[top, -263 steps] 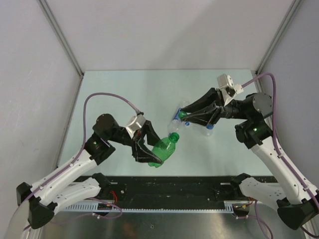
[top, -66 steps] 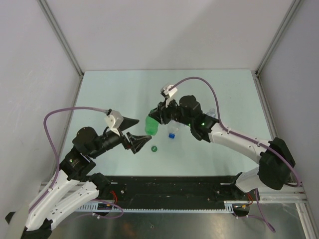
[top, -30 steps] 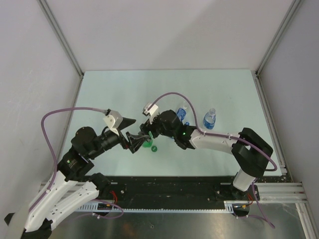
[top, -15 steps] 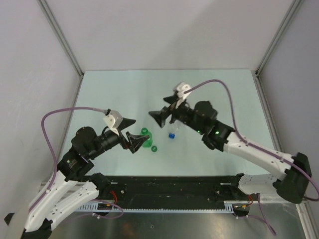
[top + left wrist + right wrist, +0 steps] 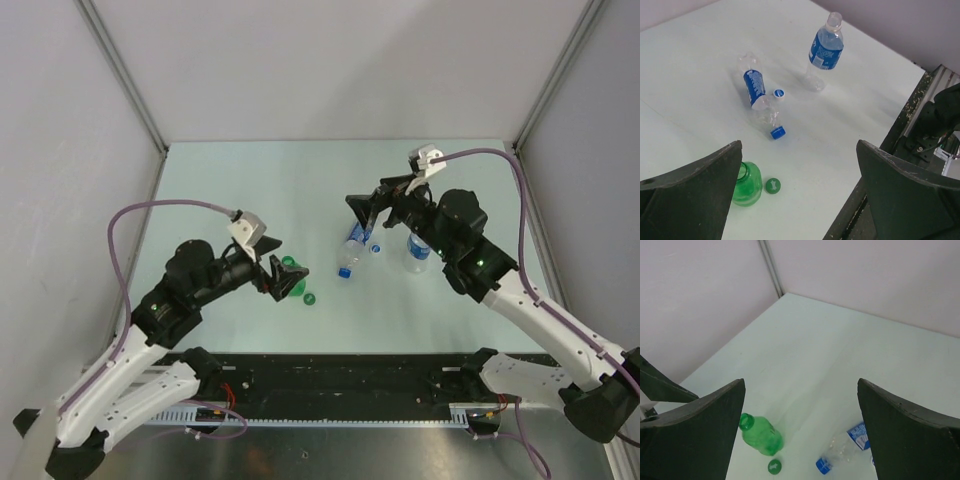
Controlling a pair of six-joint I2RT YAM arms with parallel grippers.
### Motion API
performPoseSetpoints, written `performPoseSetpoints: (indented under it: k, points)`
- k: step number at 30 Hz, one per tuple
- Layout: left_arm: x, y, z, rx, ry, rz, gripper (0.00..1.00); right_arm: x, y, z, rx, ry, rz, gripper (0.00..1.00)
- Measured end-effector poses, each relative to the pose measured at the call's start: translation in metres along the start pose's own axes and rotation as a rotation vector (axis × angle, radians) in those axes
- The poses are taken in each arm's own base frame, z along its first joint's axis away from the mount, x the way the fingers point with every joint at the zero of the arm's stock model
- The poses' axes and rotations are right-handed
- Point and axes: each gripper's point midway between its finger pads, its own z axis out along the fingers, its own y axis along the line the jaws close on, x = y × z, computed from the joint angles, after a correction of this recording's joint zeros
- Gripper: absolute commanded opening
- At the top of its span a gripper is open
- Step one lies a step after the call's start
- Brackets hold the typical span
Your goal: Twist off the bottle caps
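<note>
The clear bottle is lying down. My left gripper needs to grab it around its blue label (image 5: pixel 359 233) (image 5: pixel 754 86), so the end near the blue cap stays free for my right gripper to take hold of.
The green bottle (image 5: pixel 292 278) (image 5: pixel 746 182) (image 5: pixel 761 436) stands upright with its neck bare, and its green cap (image 5: pixel 310 298) (image 5: pixel 772 185) (image 5: pixel 774 467) lies loose beside it. My left gripper (image 5: pixel 284 272) (image 5: pixel 799 145) hovers open just above it, holding nothing. A clear bottle (image 5: pixel 352 245) (image 5: pixel 757 97) (image 5: pixel 847 450) lies on its side with its blue cap (image 5: pixel 345 271) (image 5: pixel 778 132) (image 5: pixel 822 466) on. A small loose cap (image 5: pixel 376 248) (image 5: pixel 778 93) rests by it. Another blue-labelled bottle (image 5: pixel 418 250) (image 5: pixel 824 50) stands upright. My right gripper (image 5: pixel 368 207) (image 5: pixel 801 382) is open and raised over the lying bottle.
The pale green table (image 5: pixel 250 190) is walled on three sides by grey panels. A black rail (image 5: pixel 350 375) runs along its near edge by the arm bases.
My right gripper has opened, let go of the green bottle and drawn back up and to the right. The green bottle now stands alone. My left arm shifted slightly right.
</note>
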Motion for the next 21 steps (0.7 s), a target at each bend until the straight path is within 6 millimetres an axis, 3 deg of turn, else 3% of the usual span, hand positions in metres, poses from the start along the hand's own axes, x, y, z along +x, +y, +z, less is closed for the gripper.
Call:
performPoseSetpoints:
  k: [8,13,21]
  points:
    - [0.009,0.009,0.033,-0.013,0.107,-0.022,1.00,0.011,-0.019,-0.008,0.057,0.048,0.008,0.97]
    - [0.014,0.019,0.072,-0.026,0.200,-0.045,0.99,0.012,-0.026,-0.015,0.087,0.061,0.002,0.97]
    - [0.040,0.040,0.138,-0.056,0.351,-0.089,0.99,0.009,-0.042,-0.031,0.148,0.072,-0.025,0.97]
